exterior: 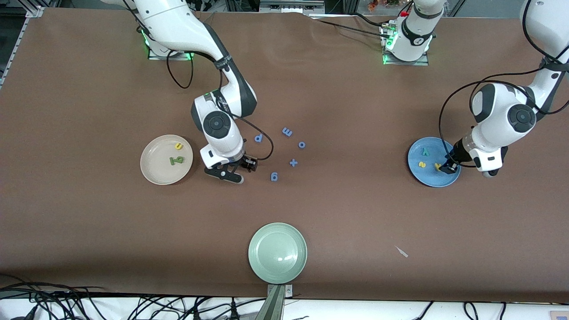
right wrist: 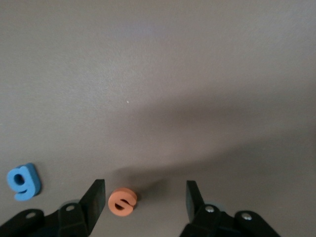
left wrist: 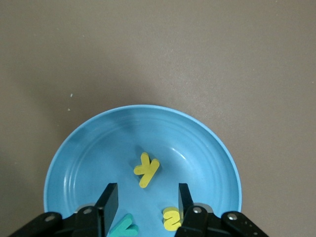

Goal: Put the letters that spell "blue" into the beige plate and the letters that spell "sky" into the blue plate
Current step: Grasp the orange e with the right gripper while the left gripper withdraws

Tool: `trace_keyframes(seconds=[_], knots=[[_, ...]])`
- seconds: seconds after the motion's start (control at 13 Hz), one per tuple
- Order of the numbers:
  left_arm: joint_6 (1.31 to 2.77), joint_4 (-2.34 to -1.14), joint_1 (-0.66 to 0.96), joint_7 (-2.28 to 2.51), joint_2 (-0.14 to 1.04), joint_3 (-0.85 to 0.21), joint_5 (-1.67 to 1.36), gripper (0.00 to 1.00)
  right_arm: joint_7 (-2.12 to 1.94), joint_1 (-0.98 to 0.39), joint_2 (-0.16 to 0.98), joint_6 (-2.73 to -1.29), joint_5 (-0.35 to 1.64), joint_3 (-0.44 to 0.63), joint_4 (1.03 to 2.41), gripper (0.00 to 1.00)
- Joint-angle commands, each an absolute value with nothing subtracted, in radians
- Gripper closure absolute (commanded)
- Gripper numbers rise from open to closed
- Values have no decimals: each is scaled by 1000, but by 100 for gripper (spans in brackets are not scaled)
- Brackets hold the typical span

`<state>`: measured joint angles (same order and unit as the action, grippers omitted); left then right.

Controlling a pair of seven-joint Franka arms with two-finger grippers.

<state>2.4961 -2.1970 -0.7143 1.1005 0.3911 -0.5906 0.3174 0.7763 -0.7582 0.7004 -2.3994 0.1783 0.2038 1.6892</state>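
Observation:
My fingers are above the orange "e", so closing now would miss. My right gripper should lower about 2 cm and move about 3 cm across, toward the "e", first, then close on it.
The beige plate [exterior: 155, 171] holds a yellow "u" [exterior: 178, 146] and olive-green letters [exterior: 176, 160] lying together. Beside the plate, toward the table's middle, my right gripper [exterior: 231, 171] [right wrist: 145, 202] stands open and low over the table. The orange "e" [right wrist: 122, 201] lies on the cloth below its fingers, nearer to one of them and not gripped. The blue plate [exterior: 438, 178] [left wrist: 98, 158] holds the teal "y" [exterior: 425, 151] [left wrist: 123, 227], yellow "s" [exterior: 422, 164] [left wrist: 172, 218] and yellow "k" [exterior: 438, 166] [left wrist: 146, 169]. My left gripper [exterior: 450, 166] [left wrist: 145, 202] hangs open over this plate, holding nothing.
Blue letters lie in the table's middle: "p" [exterior: 258, 138], "m" [exterior: 287, 132], "o" [exterior: 302, 144], "x" [exterior: 293, 162] and "g" [exterior: 274, 177] [right wrist: 23, 181], the "g" closest to my right gripper. A pale green plate [exterior: 278, 252] sits at the table edge nearest the front camera.

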Motion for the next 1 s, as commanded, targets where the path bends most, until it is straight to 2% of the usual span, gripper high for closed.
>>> trace_keyframes(seconds=[0.0, 0.15, 0.31, 0.38, 0.54, 0.69, 0.77, 0.85, 0.92], knots=[[2412, -2151, -710, 1097, 374, -606, 363, 38, 842, -755, 744, -2449, 192, 172, 1655, 26], [2398, -2151, -712, 1098, 347, -636, 365, 36, 854, -770, 756, -2464, 193, 172, 1655, 26], [2381, -2140, -716, 1098, 318, -687, 364, 29, 856, -779, 758, -2462, 192, 172, 1663, 26], [2325, -2102, -712, 1095, 310, -689, 365, 26, 854, -784, 758, -2461, 192, 172, 1666, 27], [2194, -1993, -700, 1069, 314, -690, 365, 18, 845, -784, 758, -2457, 190, 172, 1667, 43], [2062, -1903, -701, 987, 310, -690, 356, 11, 838, -784, 759, -2457, 181, 172, 1677, 54], [2028, -1887, -701, 961, 298, -692, 353, 9, 831, -784, 759, -2457, 173, 173, 1681, 59], [2017, -1882, -704, 948, 276, -690, 347, 2, 804, -784, 758, -2457, 172, 175, 1692, 67], [2013, -1878, -707, 948, 261, -692, 344, 0, 769, -781, 755, -2456, 172, 176, 1698, 75]])
